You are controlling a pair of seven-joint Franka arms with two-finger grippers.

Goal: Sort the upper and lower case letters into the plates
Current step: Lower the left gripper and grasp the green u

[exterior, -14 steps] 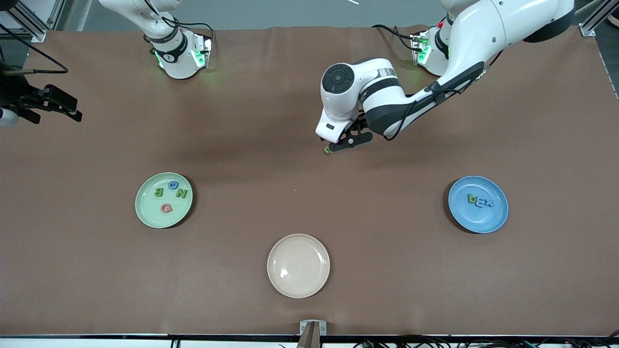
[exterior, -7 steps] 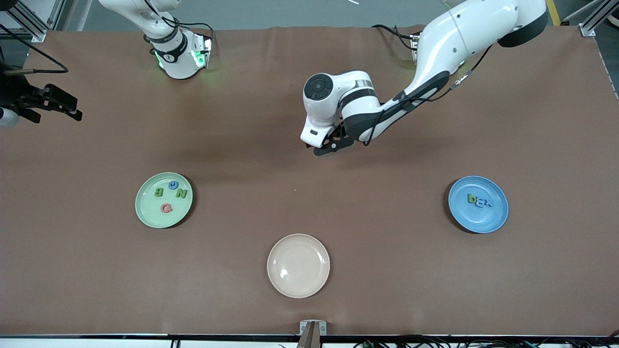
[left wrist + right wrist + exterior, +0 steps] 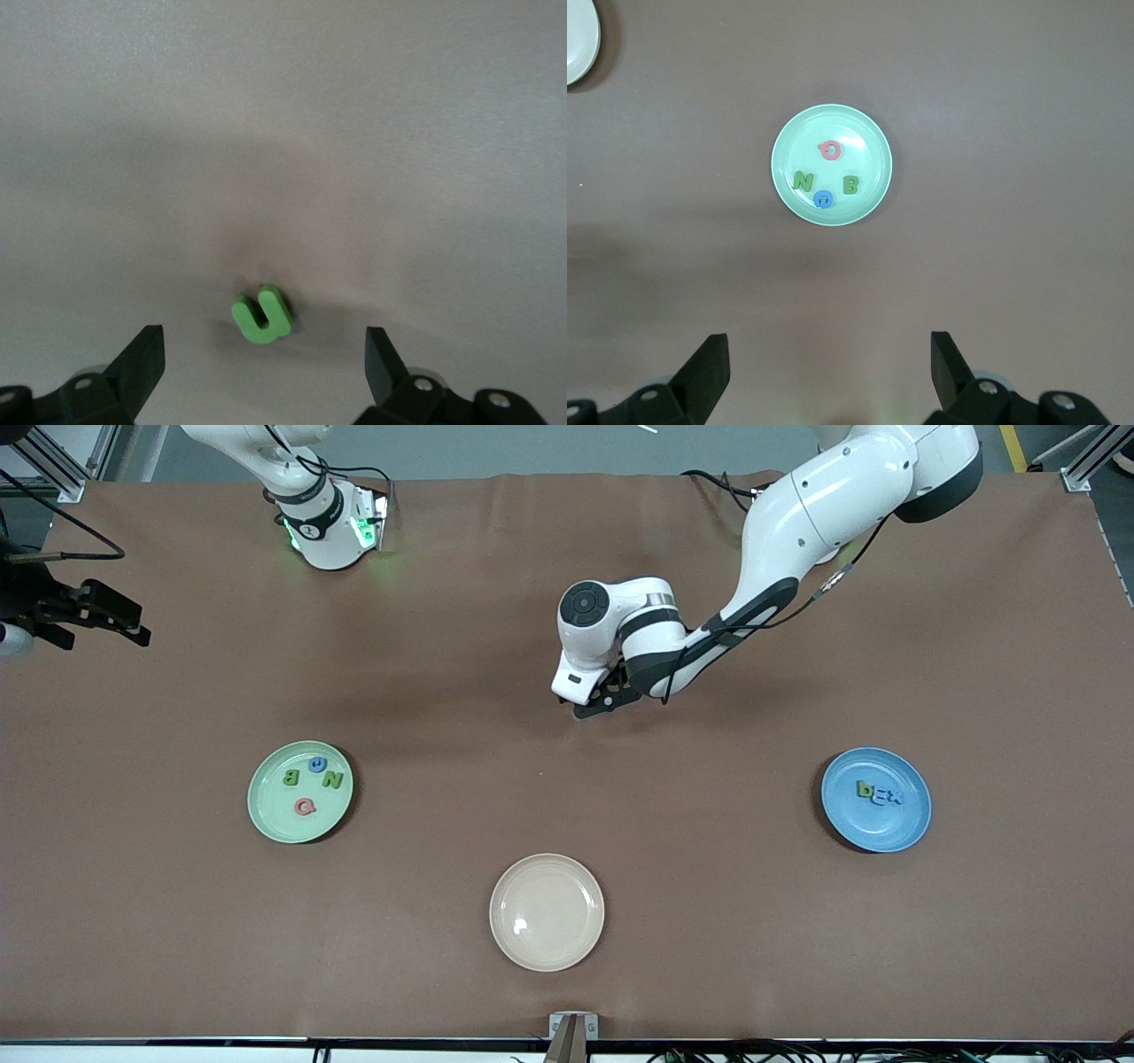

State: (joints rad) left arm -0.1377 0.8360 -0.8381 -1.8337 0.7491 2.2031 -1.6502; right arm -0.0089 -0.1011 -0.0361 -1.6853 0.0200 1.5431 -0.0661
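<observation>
Next, my left gripper picks up the green letter u by its outer sides, to sort it among the lower case letters.
A small green letter u [image 3: 262, 316] lies on the brown table near its middle. My left gripper [image 3: 264, 350] hangs open just over it, one finger on each side and neither touching; in the front view the left gripper [image 3: 595, 703] hides the letter. The mint green plate [image 3: 266, 815] holds a pink Q [image 3: 305, 807], a green B, a green N and a blue letter. The sky blue plate [image 3: 904, 828] holds a few lower case letters [image 3: 879, 793]. My right gripper [image 3: 133, 627] waits open, high at the right arm's end; its wrist view looks down on the mint plate [image 3: 868, 142].
A cream-beige plate [image 3: 547, 911] with nothing in it sits nearest the front camera, between the two other plates; its edge [image 3: 578, 40] shows in the right wrist view. Bare brown table lies all around the green letter.
My left arm has swung a little toward the right arm's end and come down over the green letter, which showed beside the fingers a second ago. The right arm has not moved.
</observation>
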